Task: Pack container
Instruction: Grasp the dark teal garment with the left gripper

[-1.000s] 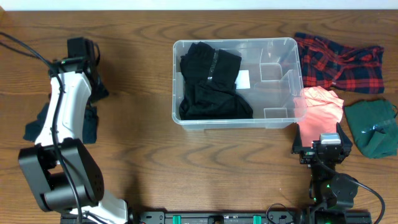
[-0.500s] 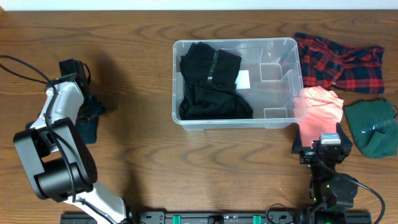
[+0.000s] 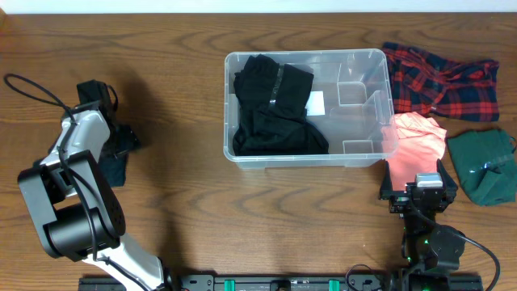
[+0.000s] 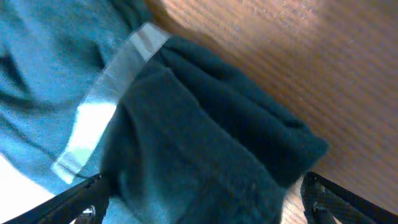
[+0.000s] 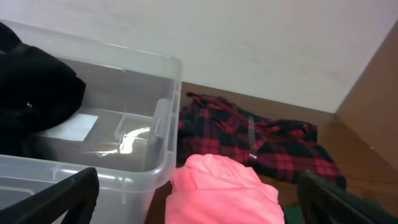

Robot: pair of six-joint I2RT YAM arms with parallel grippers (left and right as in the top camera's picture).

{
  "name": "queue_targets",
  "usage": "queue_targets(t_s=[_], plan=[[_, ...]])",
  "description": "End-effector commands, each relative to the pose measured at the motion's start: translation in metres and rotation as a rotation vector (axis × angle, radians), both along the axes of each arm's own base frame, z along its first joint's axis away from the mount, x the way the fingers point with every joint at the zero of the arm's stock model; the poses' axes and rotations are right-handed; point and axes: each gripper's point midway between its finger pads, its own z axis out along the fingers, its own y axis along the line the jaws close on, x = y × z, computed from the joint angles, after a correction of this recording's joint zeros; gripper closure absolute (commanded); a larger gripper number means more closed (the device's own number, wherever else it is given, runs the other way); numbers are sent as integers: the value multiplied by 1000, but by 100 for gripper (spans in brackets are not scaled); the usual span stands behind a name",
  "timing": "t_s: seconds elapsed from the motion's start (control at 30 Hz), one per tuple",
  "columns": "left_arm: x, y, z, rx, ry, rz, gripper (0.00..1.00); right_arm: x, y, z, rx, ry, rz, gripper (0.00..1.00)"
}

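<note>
The dark teal garment (image 4: 205,137) should be grabbed next by my left gripper across its folded middle, beside the clear band, and packed folded into the container.
The clear plastic container (image 3: 307,53) stands at the table's middle, with black clothes (image 3: 271,109) in its left part and a white label (image 3: 317,103) on its bottom. My left gripper (image 3: 118,145) is open at the far left, its fingers (image 4: 199,202) on either side of a dark teal garment (image 4: 205,137) that lies on the table (image 3: 115,170). My right gripper (image 3: 421,192) is open and empty at the front right, just in front of a pink garment (image 3: 416,141). The pink garment (image 5: 224,186) lies between its fingers (image 5: 199,208), beside the container's corner (image 5: 165,155).
A red and black plaid garment (image 3: 440,77) lies right of the container and shows in the right wrist view (image 5: 261,137). A dark green garment (image 3: 483,166) lies at the far right. The container has small dividers (image 3: 359,97) in its right part.
My left arm has swung left and down, bringing its gripper onto the teal garment. In the last half second it barely moved. The right arm has not moved.
</note>
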Motion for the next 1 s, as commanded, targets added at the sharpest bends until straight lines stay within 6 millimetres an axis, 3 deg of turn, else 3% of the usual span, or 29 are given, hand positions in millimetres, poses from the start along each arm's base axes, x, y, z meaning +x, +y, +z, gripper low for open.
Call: queue_targets(t_s=[0.0, 0.27, 0.37, 0.47, 0.53, 0.67, 0.8, 0.97], plan=[[-14, -3, -19, -14, 32, -7, 2, 0, 3, 0, -10, 0, 11, 1], [-18, -5, -29, -10, 30, -32, 1, 0, 3, 0, -10, 0, 11, 1], [-18, -5, -29, -10, 30, -32, 18, 0, 3, 0, -10, 0, 11, 1], [-18, -5, -29, -9, 30, -32, 51, 0, 3, 0, -10, 0, 11, 1], [-18, -5, -29, -9, 30, -32, 67, 0, 3, 0, -10, 0, 11, 1], [-17, -5, -27, -7, 25, -32, 89, 0, 3, 0, -10, 0, 11, 1], [-8, -2, -10, 5, -8, -32, 94, 0, 3, 0, -10, 0, 11, 1], [11, -2, 40, 37, -113, -48, 94, 0, 3, 0, -10, 0, 11, 1]])
